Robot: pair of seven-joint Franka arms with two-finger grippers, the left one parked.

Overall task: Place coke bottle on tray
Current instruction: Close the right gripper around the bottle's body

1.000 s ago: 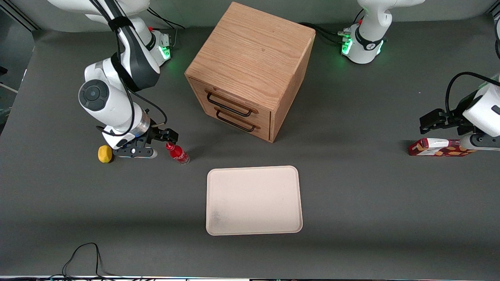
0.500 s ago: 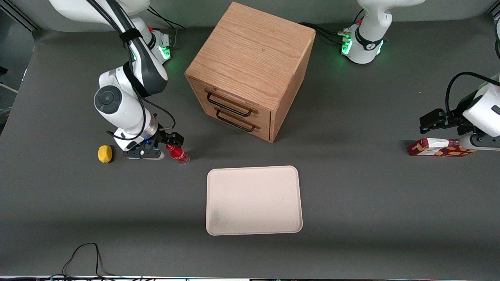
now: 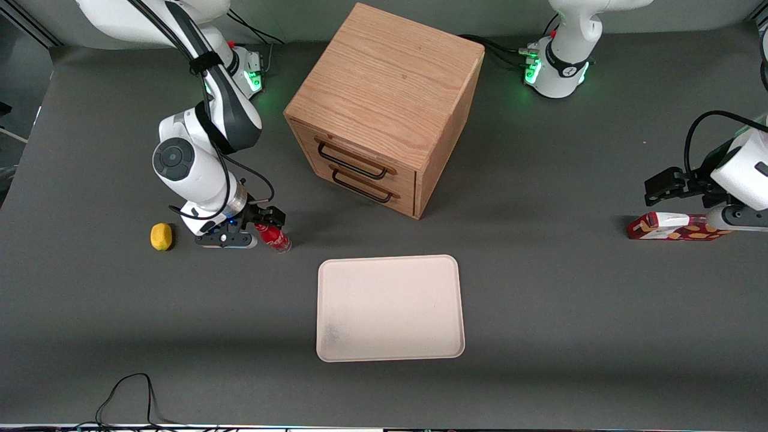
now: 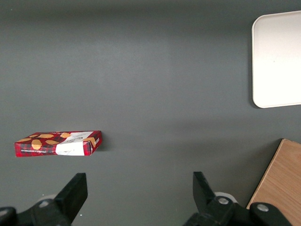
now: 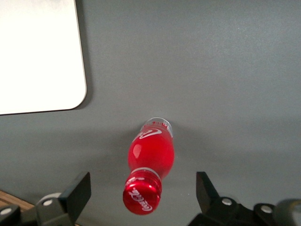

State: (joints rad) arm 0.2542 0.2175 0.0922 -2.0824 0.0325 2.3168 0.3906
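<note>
The coke bottle needs to go on the cream tray, so the right gripper should pick the bottle up next by its end with the cap.
The coke bottle, small and red with white lettering, stands upright on the grey table, farther from the front camera than the tray's corner. My right gripper is directly above it and open. In the right wrist view the red cap sits between the two black fingers, with a gap on each side, and the gripper touches nothing. The cream tray lies flat and empty nearer the front camera, and its corner shows in the right wrist view.
A wooden drawer cabinet with two black handles stands at the table's middle. A yellow lemon-like object lies beside the gripper. A red-and-orange carton lies toward the parked arm's end. A black cable loops at the front edge.
My right arm has moved down toward the bottle. The open gripper now sits over the bottle's cap. The bottle and tray have not moved.
</note>
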